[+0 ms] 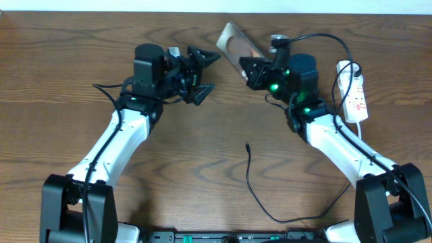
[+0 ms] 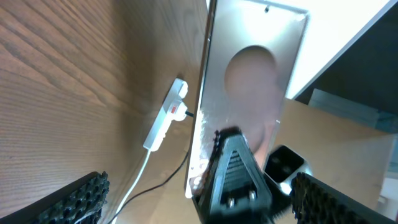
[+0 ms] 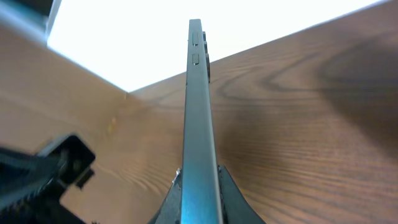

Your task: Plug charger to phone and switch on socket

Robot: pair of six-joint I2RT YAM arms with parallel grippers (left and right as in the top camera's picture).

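My left gripper reaches the phone and grabs its free edge (image 1: pixel 234 42) next, since the phone's lower end stays free to plug in the charger (image 1: pixel 251 172).
The phone (image 1: pixel 235 40) is held off the table at the back, tilted, with my right gripper (image 1: pixel 246 67) shut on its lower end. In the right wrist view the phone (image 3: pixel 198 106) shows edge-on, clamped between the fingers of that gripper (image 3: pixel 199 198). My left gripper (image 1: pixel 212 72) stands open just left of the phone with nothing in it. The left wrist view faces the phone's reflective face (image 2: pixel 252 68), between the open gripper's (image 2: pixel 199 202) pads. The charger (image 1: pixel 251 172) lies loose on the table, its tip (image 1: pixel 248 144) at the middle. The socket (image 1: pixel 355 91) lies at the right.
The white power strip (image 2: pixel 166 117) also shows in the left wrist view, with a white cable trailing from it. A thick black arm cable (image 1: pixel 331 39) loops over the right wrist. The charger cable runs down to the table's front edge (image 1: pixel 290 219).
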